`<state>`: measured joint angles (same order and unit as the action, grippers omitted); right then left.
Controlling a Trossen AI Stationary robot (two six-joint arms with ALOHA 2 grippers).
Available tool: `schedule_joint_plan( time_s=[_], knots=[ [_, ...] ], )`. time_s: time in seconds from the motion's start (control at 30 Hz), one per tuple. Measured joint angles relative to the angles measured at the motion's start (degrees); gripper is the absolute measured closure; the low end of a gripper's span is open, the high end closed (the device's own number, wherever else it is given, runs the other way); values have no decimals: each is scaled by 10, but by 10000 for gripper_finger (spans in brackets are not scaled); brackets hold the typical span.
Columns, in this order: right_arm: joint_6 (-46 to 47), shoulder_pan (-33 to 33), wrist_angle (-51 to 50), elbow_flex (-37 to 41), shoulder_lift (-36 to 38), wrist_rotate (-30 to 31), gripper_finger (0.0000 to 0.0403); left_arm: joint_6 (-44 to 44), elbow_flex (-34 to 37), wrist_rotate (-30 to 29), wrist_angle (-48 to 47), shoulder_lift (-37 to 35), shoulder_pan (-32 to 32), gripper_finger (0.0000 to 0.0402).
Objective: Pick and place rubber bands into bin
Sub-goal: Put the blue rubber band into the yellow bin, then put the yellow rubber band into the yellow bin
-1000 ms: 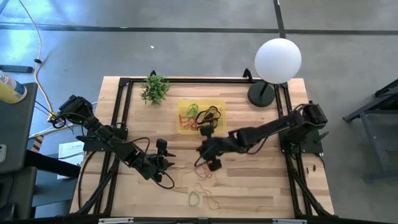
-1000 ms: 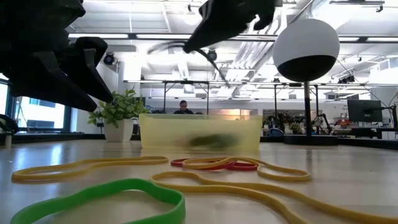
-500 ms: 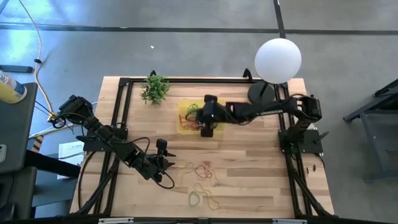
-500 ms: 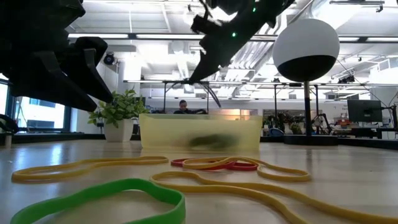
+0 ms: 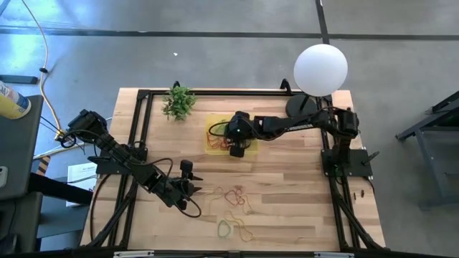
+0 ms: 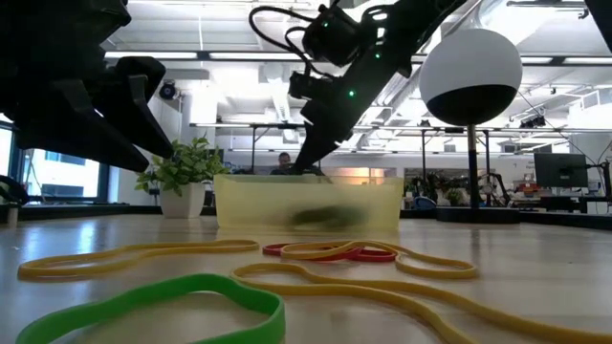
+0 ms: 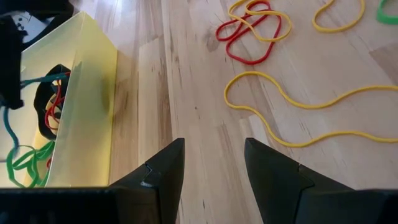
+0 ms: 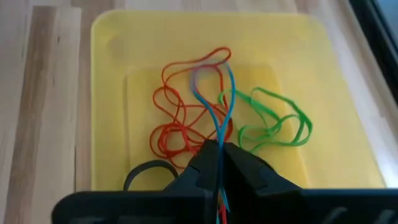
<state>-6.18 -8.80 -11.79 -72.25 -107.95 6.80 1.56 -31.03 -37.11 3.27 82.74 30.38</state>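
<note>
I should let go of the blue rubber band with my right gripper now, because the band hangs inside the yellow bin's rim, over the red rubber bands.
The bin (image 5: pixel 254 122) is a shallow yellow tray at mid-table toward the far edge; red, green and black rubber bands (image 8: pixel 180 118) lie in it. My right gripper (image 8: pixel 217 148) hovers over the bin (image 8: pixel 124 37), shut on a blue rubber band (image 8: pixel 216 99). In the low view the gripper (image 6: pixel 312 161) is just above the bin's rim (image 6: pixel 306 178). Loose red and yellow bands (image 5: pixel 235 196) and a green one (image 5: pixel 224 228) lie flat near the near edge. My left gripper (image 5: pixel 192 188) waits open beside them, above bare wood (image 7: pixel 211 155). My right gripper pinches the blue band's near end (image 8: pixel 217 138) between its two fingertips, slanting down from above and from the table's right. The long narrow loop reaches past the fingers over the red bands in the bin. In the left wrist view the strand (image 7: pixel 9 124) hangs slack into the bin.
A small green plant (image 5: pixel 178 102) stands left of the bin at the far edge. A lamp with a white globe (image 5: pixel 320 69) stands at the far right corner. Black frame rails (image 5: pixel 140 136) run along the table's sides. Bare wood lies between the bin and the loose bands.
My right gripper has travelled from above the loose bands near mid-table toward the far edge, carrying the blue band, and now stands over the bin. In the last half second it has shifted slightly left and come lower toward the bin's rim.
</note>
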Motion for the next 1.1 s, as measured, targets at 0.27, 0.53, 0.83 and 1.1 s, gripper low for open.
schedule_joint_plan(
  time_s=[0.27, 0.53, 0.83, 1.1],
  knots=[
    [28, -6, 0, 0, -2, 1, 356, 0, 0, 0, 0, 0, 0, 245],
    [21, -5, 0, 0, -2, -3, 266, 0, 0, 2, 1, 0, 0, 245],
    [-62, 55, 27, 0, -2, -26, 222, -33, 0, 83, 26, 0, 0, 245],
    [-115, 123, 52, 0, 25, 41, 236, -51, -28, 178, 28, 4, -65, 245]
  ],
)
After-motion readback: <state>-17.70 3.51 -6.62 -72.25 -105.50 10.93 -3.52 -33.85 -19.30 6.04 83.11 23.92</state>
